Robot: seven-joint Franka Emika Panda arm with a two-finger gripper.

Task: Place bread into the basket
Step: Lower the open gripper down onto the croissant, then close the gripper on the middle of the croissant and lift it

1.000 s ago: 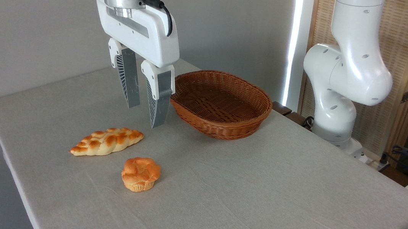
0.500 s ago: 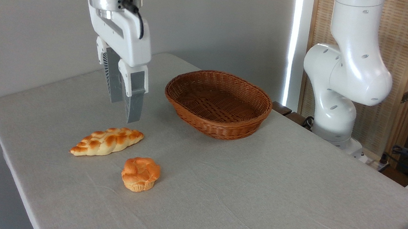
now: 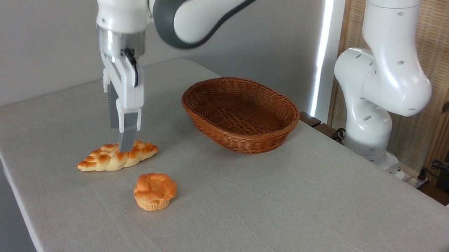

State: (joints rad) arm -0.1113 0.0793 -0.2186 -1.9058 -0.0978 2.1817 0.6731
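My gripper grabs the bread by its middle point(image 3: 119, 158) next, to put the braided bread into the wicker basket point(image 3: 244, 141).
The braided golden bread point(image 3: 107, 158) lies on the grey table near the left edge. My gripper point(image 3: 119, 139) hangs directly over the loaf's middle, turned so I see it edge-on. Its jaws are open: the near fingertip point(image 3: 126, 147) overlaps the loaf's top and back half, and the far finger ends behind the loaf. Nothing is gripped. The reddish-brown wicker basket point(image 3: 244, 141) stands empty to the right and further back, well apart from the gripper.
A small round muffin-shaped bun point(image 3: 155, 191) sits just in front and right of the loaf. The arm's white base point(image 3: 371, 117) stands behind the table's right rear edge. The table's left edge point(image 3: 5, 160) runs close to the loaf.
The gripper has moved left away from the basket, rotated to an edge-on view, and dropped down to the loaf's middle. Bread, bun and basket have not moved.
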